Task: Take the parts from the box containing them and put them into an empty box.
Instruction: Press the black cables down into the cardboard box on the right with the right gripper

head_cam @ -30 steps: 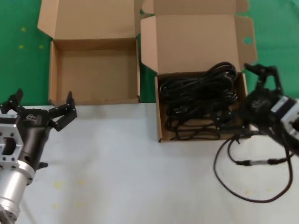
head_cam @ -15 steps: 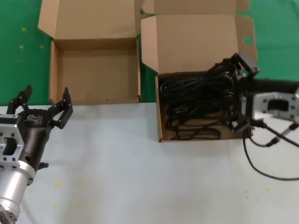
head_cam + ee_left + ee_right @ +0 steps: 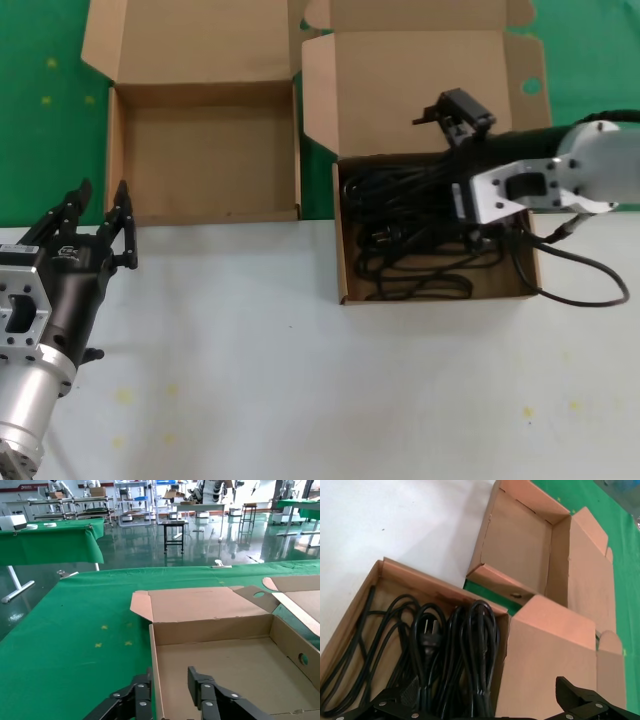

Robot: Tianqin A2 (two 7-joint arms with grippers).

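Note:
My right gripper should move about 5 cm across, toward the middle of the coiled cords, and about 1 cm down before it closes on one, because its fingers are hovering by the lid flap (image 3: 385, 85), above the coiled cords inside the box (image 3: 390, 200).
The parts, black power cords (image 3: 415, 215), lie bundled in the right-hand box (image 3: 341, 265), whose upright lid flap has an oval hole (image 3: 530, 87). My right gripper (image 3: 455, 125) hangs over the rear of the cords, near the lid. It is wide open and holds nothing. The right wrist view shows the cords (image 3: 470, 640) between its spread fingers (image 3: 400, 700). The empty box (image 3: 200, 160) stands to the left. My left gripper (image 3: 100, 190) is open just before that box's front-left corner. In the left wrist view its fingers (image 3: 200, 687) frame the box's left wall (image 3: 153, 660).
A thin black cable (image 3: 600, 290) loops from the right arm over the white table (image 3: 300, 400) beside the parts box. Green cloth (image 3: 40, 120) covers the surface behind and left of the boxes. Both lids stand open at the back.
My right arm has swung left from beside the parts box to above the cords, dragging the thin cable along. The left gripper's fingers have drawn closer together.

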